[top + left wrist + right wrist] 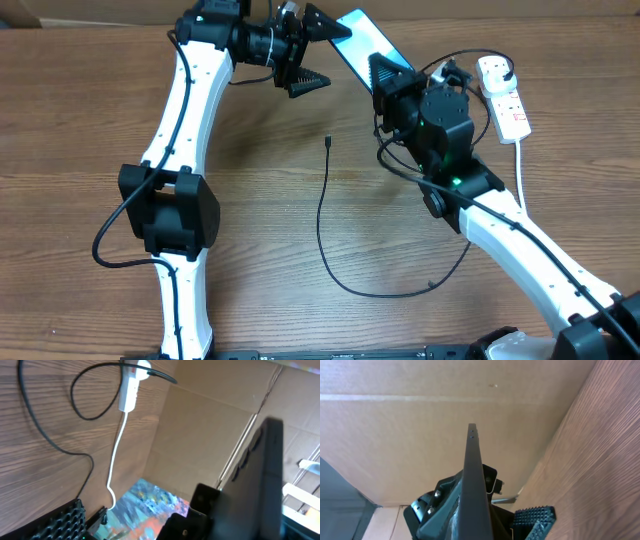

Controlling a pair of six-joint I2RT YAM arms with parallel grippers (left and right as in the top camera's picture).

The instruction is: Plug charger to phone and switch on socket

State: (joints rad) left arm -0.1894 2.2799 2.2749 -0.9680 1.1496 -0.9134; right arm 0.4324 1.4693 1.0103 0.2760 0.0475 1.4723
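Observation:
Next, my left gripper grabs the phone by its far end (352,29), which leaves the phone's near end free to plug in the charger.
The phone (368,42), light-blue screen up, is held tilted above the back of the table. My right gripper (388,72) is shut on its near end; in the right wrist view the phone (472,470) shows edge-on. My left gripper (335,55) is open, its fingers spread about the phone's far end. The phone's screen (150,505) does not show in the left wrist view. The charger's connector (328,140) lies free on the table. Its black cable (322,220) loops under my right arm toward the white socket (506,100), which also shows in the left wrist view (131,387).
A cardboard wall (500,10) runs along the back edge, close behind the phone and socket. The socket's thick white cord (521,165) trails toward the front right. The wooden table (260,200) lies between the arms.

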